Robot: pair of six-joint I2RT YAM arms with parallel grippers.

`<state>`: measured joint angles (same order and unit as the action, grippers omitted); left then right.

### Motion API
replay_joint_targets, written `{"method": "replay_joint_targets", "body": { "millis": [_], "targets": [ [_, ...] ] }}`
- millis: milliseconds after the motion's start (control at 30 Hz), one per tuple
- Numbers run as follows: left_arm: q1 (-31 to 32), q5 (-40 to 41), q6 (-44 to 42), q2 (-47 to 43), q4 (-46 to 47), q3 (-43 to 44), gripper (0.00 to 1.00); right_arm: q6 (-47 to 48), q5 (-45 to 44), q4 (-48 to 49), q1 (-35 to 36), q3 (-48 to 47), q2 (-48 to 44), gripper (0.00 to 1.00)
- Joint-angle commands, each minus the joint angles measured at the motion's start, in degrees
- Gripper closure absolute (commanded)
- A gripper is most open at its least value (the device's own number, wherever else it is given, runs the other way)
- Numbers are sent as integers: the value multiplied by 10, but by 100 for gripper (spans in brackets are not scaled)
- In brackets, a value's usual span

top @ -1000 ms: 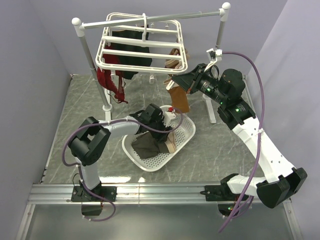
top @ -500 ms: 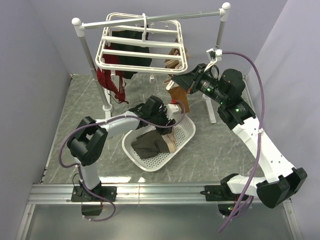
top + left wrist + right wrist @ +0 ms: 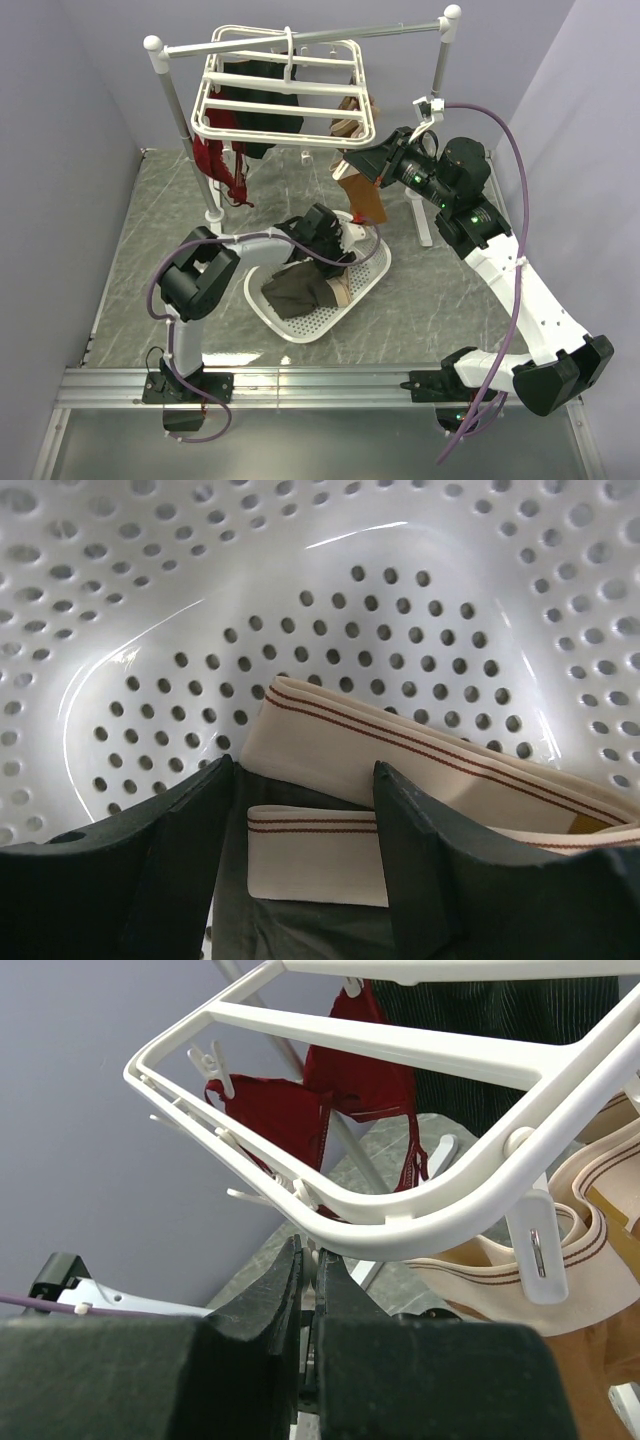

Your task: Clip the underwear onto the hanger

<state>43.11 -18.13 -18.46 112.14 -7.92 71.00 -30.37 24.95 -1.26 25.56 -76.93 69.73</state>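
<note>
The underwear needs to be grabbed by its folded beige waistband (image 3: 341, 280) (image 3: 312, 837) next, with my left gripper. Then the waistband's edge stays free to go into the clip.
The underwear (image 3: 296, 288) lies crumpled in the white basket, dark fabric with a pale beige waistband (image 3: 315, 855). My left gripper (image 3: 338, 252) reaches down into the basket and stands open; in the left wrist view its fingers (image 3: 305, 772) straddle a folded piece of the waistband without pressing on it. The white hanger (image 3: 290, 103) hangs from the grey rail. My right gripper (image 3: 352, 160) is at the hanger's near right corner. In the right wrist view it (image 3: 310, 1252) sits just under the frame (image 3: 430, 1225), shut on a small white clip.
The perforated white basket (image 3: 375, 272) (image 3: 150, 600) stands mid-table. An orange-brown garment (image 3: 362, 198) (image 3: 560, 1350) hangs beside my right gripper. A red lacy garment (image 3: 215, 165) (image 3: 270, 1110) and a dark one (image 3: 265, 120) hang from the hanger. The grey rail (image 3: 330, 34) rests on white posts (image 3: 428, 215).
My left arm swung its gripper toward the basket's far side and lowered it over the waistband, jaws slightly wider. The right arm has not moved.
</note>
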Motion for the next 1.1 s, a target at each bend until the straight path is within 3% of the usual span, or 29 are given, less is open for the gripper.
{"method": "replay_joint_targets", "body": {
  "millis": [0, 100, 200, 300, 333, 467, 700, 867, 967, 1067],
  "targets": [
    [10, 2, -35, 5, -4, -3, 36, 2, 6, -1, -4, -16, 4, 100],
    [13, 6, -37, 12, -15, -1, 38, 5, 5, -1, -5, -19, 5, 100],
    [13, 3, -37, 36, -43, 19, 46, 4, 5, -1, -6, -18, 4, 100],
    [10, -9, -34, 55, -71, 42, 70, 6, 5, -1, -6, -16, 5, 100],
    [10, -12, -34, 56, -71, 43, 81, 7, 5, -2, -7, -17, 5, 100],
    [6, -32, -19, 6, -30, 7, 100, 9, 5, -3, -7, -18, 4, 100],
    [3, -23, 31, -235, 91, -139, 100, 7, 4, 0, -8, -19, 3, 100],
    [-13, -3, 96, -351, 167, -198, 100, 0, 1, 7, -9, -16, 0, 100],
    [-28, 6, 164, -402, 209, -220, 100, -7, 4, 12, -8, -12, -3, 100],
    [-47, 14, 288, -433, 237, -219, 100, -16, 8, 33, -9, -4, -7, 100]
  ]
}}
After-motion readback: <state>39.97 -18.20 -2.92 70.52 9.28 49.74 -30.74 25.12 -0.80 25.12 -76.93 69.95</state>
